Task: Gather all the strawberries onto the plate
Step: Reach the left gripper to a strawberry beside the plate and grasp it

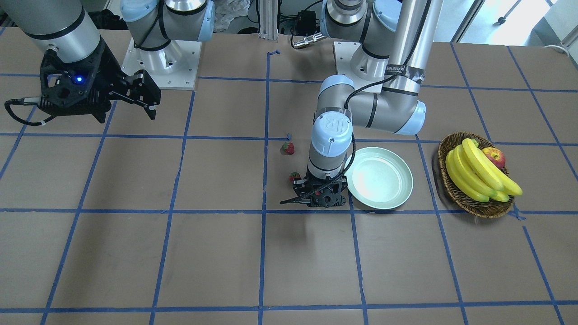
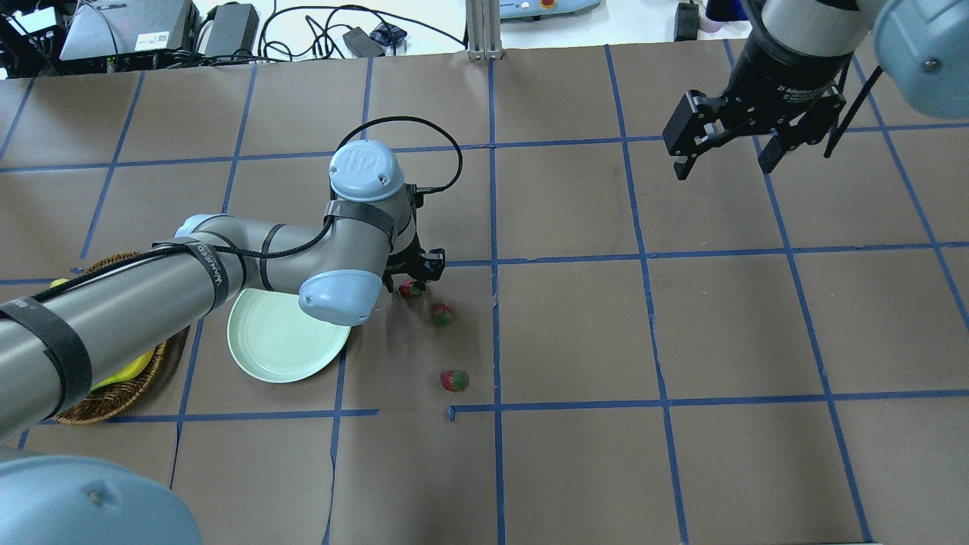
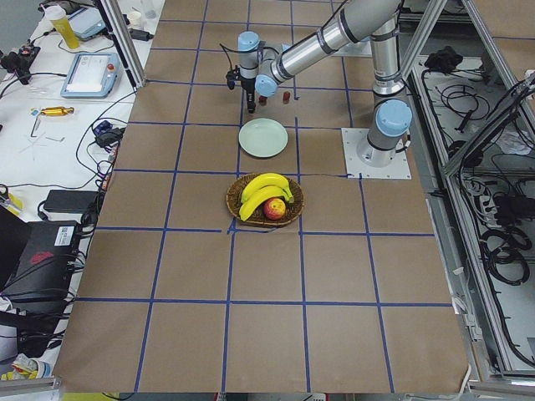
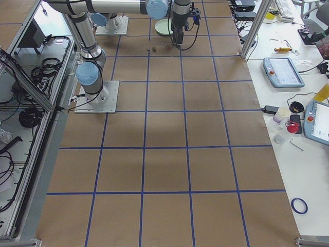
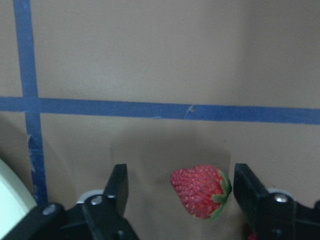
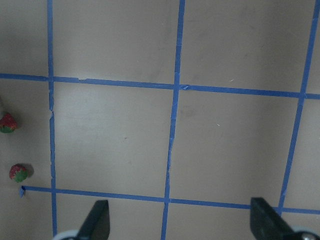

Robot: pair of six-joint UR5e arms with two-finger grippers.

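I should next use my left gripper to grab the red strawberry by its plump body (image 5: 197,190), so that I can collect it into the plate (image 5: 12,200).
Three strawberries lie on the brown paper table. One strawberry (image 5: 201,191) (image 2: 410,288) lies between the fingers of my left gripper (image 5: 182,176) (image 2: 413,278), which is low over the table and open. The berry lies closer to the view-right finger (image 5: 250,192). The second strawberry (image 2: 442,315) (image 1: 294,177) lies just beside that gripper. The third strawberry (image 2: 454,381) (image 1: 287,147) lies nearer the robot. The pale mint plate (image 2: 280,344) (image 1: 384,178) holds nothing and sits next to the left gripper, with its edge (image 5: 10,200) in the left wrist view. My right gripper (image 2: 725,157) (image 6: 181,222) is open, empty and high, far from the berries.
A brown wicker basket (image 1: 474,205) (image 2: 113,397) with bananas (image 1: 474,171) and a red-yellow apple (image 1: 494,157) stands beyond the plate, partly under the left arm in the overhead view. Blue tape lines grid the table.
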